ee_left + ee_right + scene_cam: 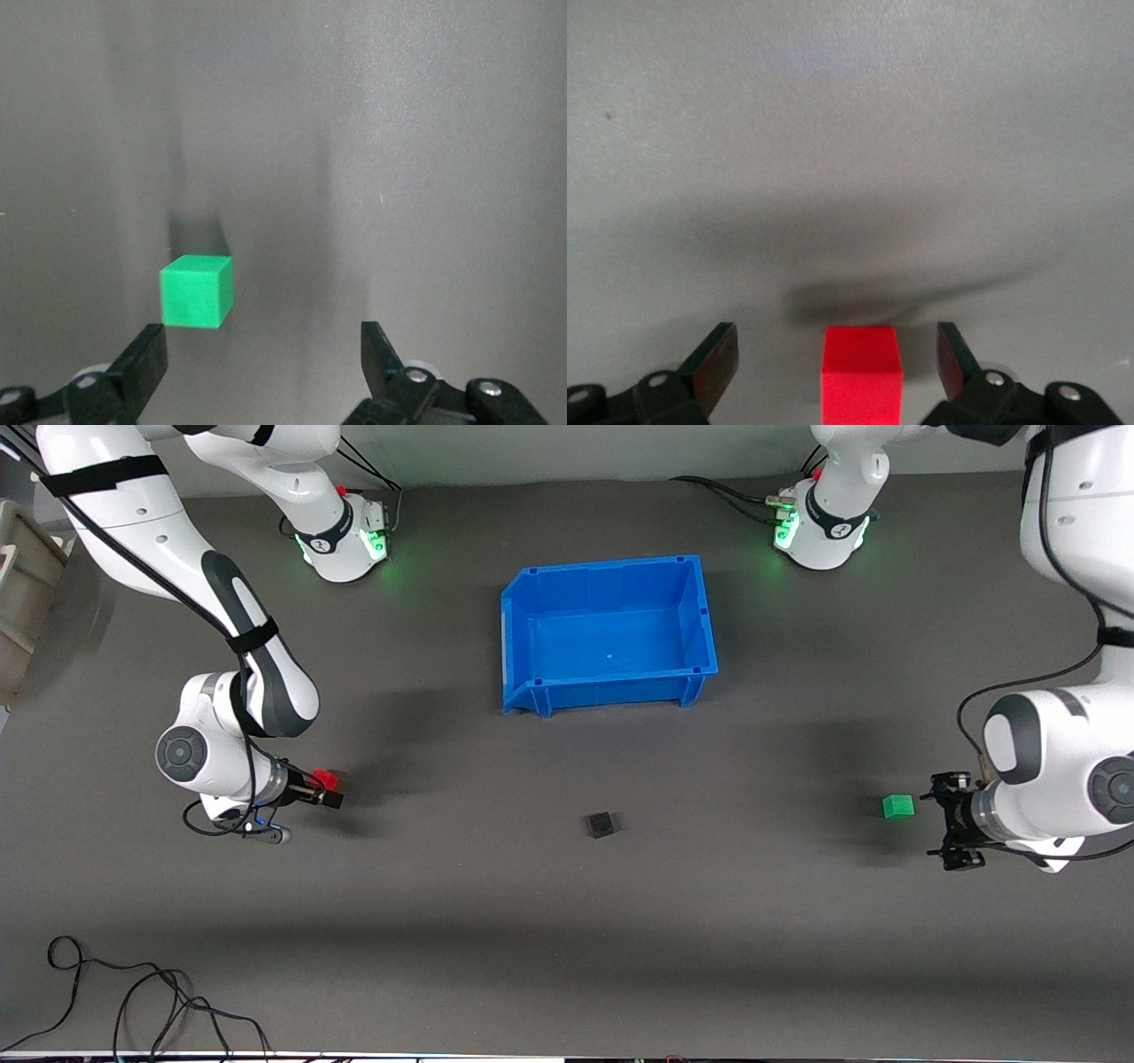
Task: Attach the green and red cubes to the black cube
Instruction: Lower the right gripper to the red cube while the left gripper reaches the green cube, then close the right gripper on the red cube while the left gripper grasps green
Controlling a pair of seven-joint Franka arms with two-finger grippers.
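The robot's right gripper next needs to grab the red cube (326,780) by its opposite sides to attach it to the black cube (601,825).
The red cube (861,372) sits on the grey mat between the fingers of my right gripper (834,356), which is open with a gap showing on each side of the cube. In the front view this gripper (326,790) is low at the right arm's end of the table, around the red cube (326,780). The green cube (197,289) lies just ahead of one fingertip of my open left gripper (264,354), not between the fingers. In the front view the green cube (897,806) lies beside the left gripper (937,819). The black cube (601,825) stands alone mid-table between the two.
A blue bin (700,615) with nothing in it stands mid-table, farther from the front camera than the black cube. Loose black cables (133,1001) lie near the front edge at the right arm's end. A beige box (22,593) sits off that end.
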